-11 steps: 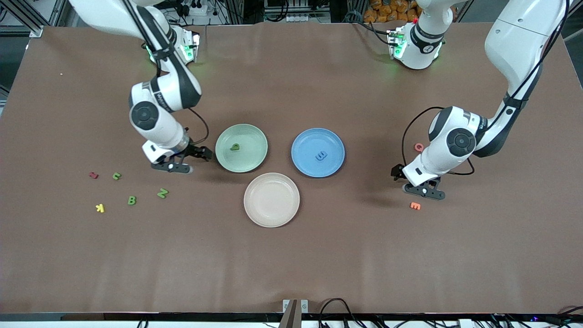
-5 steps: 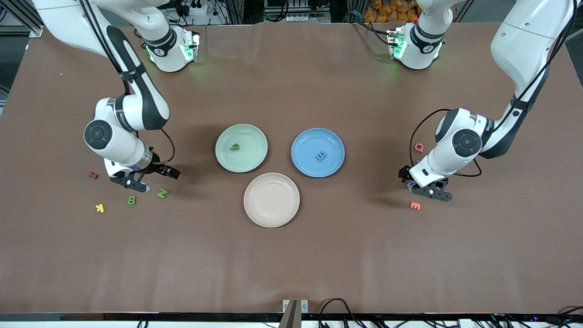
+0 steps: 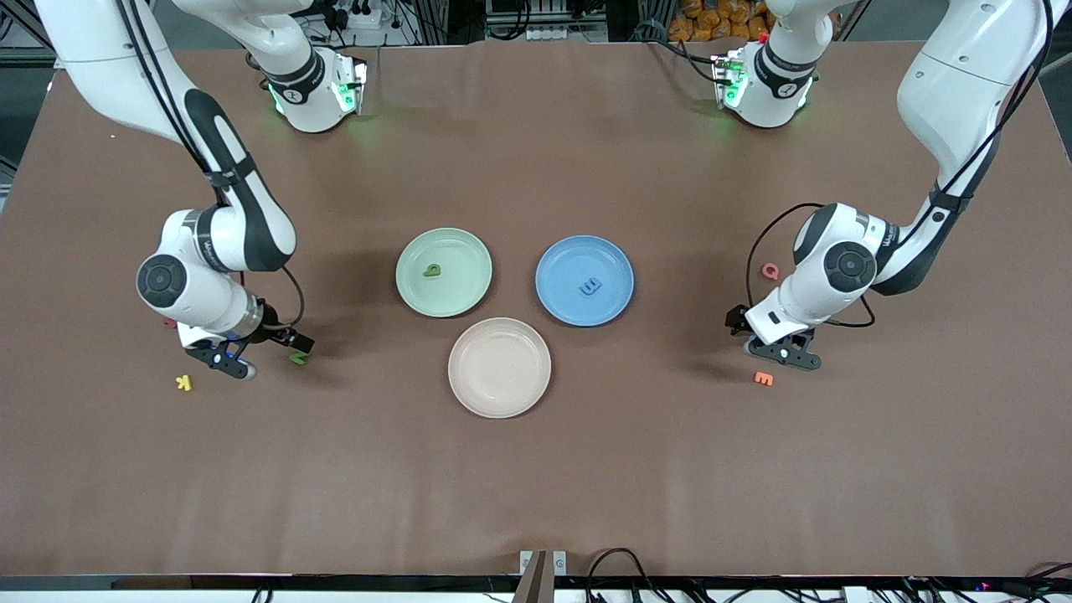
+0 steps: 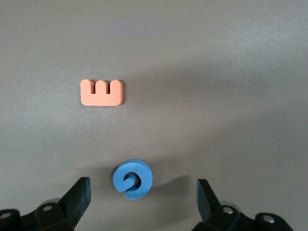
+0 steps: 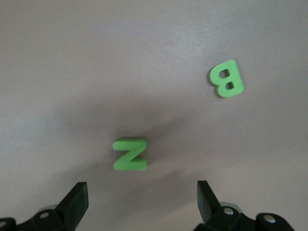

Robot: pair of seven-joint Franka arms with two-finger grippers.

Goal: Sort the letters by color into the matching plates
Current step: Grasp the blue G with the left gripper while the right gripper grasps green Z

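My fingers are beside the round blue letter (image 4: 133, 179), close to their shadow. My left gripper closes on the letter next.
The pale green plate (image 3: 469, 295) holds one green letter (image 3: 431, 270). The blue plate (image 3: 559, 260) beside it holds one blue letter (image 3: 590, 286). My right gripper (image 3: 283, 342) is open, low over the table at the right arm's end. In the right wrist view (image 5: 142, 207) a green Z (image 5: 130, 154) lies just ahead of its open fingers and a green B (image 5: 226, 78) lies farther off. My left gripper (image 3: 748, 333) is open at the left arm's end. In the left wrist view (image 4: 143, 202) a round blue letter (image 4: 133, 179) lies between its fingertips, untouched.
A beige plate (image 3: 499, 367) sits nearer the front camera than the other two plates. An orange E (image 3: 763, 378) (image 4: 101, 92) and a pink letter (image 3: 770, 270) lie by the left gripper. A yellow K (image 3: 183, 383) lies by the right gripper, and the green Z (image 3: 299, 358) shows partly.
My right arm has swung from beside the green plate to the green letters at its end of the table. My left gripper has shifted only slightly.
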